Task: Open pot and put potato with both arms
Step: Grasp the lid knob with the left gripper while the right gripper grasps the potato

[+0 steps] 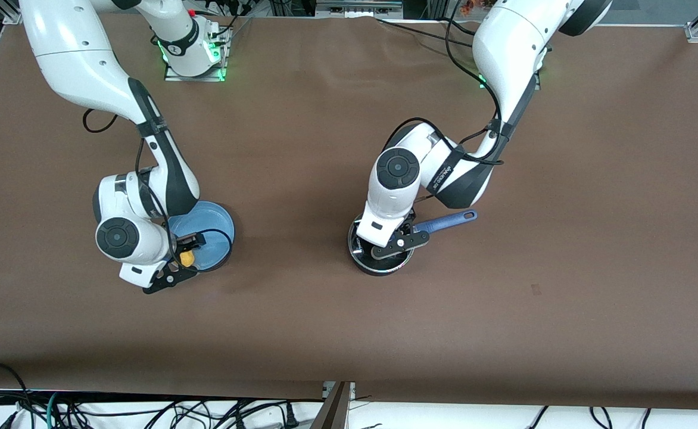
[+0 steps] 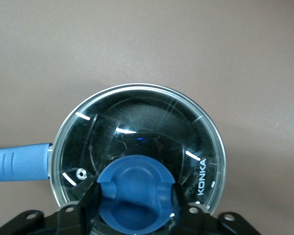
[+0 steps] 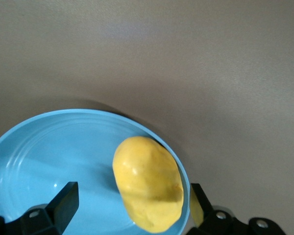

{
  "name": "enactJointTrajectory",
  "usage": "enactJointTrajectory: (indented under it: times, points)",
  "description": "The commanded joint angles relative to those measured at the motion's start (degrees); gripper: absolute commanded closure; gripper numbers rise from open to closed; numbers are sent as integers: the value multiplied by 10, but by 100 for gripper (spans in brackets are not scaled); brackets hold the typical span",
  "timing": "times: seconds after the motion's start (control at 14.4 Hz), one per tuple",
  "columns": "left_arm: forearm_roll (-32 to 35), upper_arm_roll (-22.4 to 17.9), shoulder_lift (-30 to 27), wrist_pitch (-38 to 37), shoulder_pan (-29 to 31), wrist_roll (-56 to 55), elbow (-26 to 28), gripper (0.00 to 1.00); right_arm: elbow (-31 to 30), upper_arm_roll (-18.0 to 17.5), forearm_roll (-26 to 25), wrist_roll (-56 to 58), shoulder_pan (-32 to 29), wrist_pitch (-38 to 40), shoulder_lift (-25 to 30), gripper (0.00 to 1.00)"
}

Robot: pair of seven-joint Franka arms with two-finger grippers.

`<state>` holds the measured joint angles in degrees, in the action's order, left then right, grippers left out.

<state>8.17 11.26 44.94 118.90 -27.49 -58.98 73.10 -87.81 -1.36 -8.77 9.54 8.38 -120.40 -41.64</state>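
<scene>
Next, my right gripper grabs the long potato across its narrow middle (image 3: 148,184), since its ends are rounded.
The black pot (image 1: 379,268) stands mid-table with its glass lid (image 2: 137,122) on and its blue handle (image 1: 450,220) pointing toward the left arm's end. My left gripper (image 1: 393,244) is down on the lid, its fingers (image 2: 88,196) pressed against both sides of the blue knob (image 2: 134,176). The yellow potato (image 1: 187,258) lies in the light-blue plate (image 1: 212,220), near its rim, toward the right arm's end. My right gripper (image 3: 132,196) hangs low over the plate, open, with one finger (image 3: 66,198) on each side of the potato (image 3: 147,183), not touching it.
The brown table (image 1: 301,179) runs bare between plate and pot and toward the front camera. Cables lie past the table's front edge (image 1: 146,411). The arm bases (image 1: 194,53) stand at the table's back edge.
</scene>
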Motion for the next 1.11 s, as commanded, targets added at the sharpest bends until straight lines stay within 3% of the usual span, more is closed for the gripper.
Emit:
enactJointTrajectory:
  times: [0.0, 0.07, 0.28, 0.42, 0.69, 0.9, 1.04]
  points:
    - [16, -6, 6, -9, -5, -10, -19, 49, -10, 0, -4, 8, -8, -18, -3, 2]
    - [17, -6, 3, -12, -5, -10, -19, 50, -10, 0, -4, 8, -8, -18, -3, 12]
    - [15, -5, -17, -42, 1, -6, -20, 50, -10, -1, -4, 2, -8, -11, -3, 63]
    - [18, -4, -46, -60, 11, -3, -19, 50, -9, -1, -3, -2, -7, -9, -3, 87]
    - [11, -5, -110, -103, 70, 109, 7, 50, -3, -3, 23, -41, 1, 15, 2, 88]
    - [-8, -16, -193, -96, 153, 303, 108, 50, 14, -16, 106, -92, 7, 58, 4, 88]
    - [-66, -61, -227, -96, 194, 455, 146, 50, 28, -43, 160, -160, 12, 93, 15, 87]
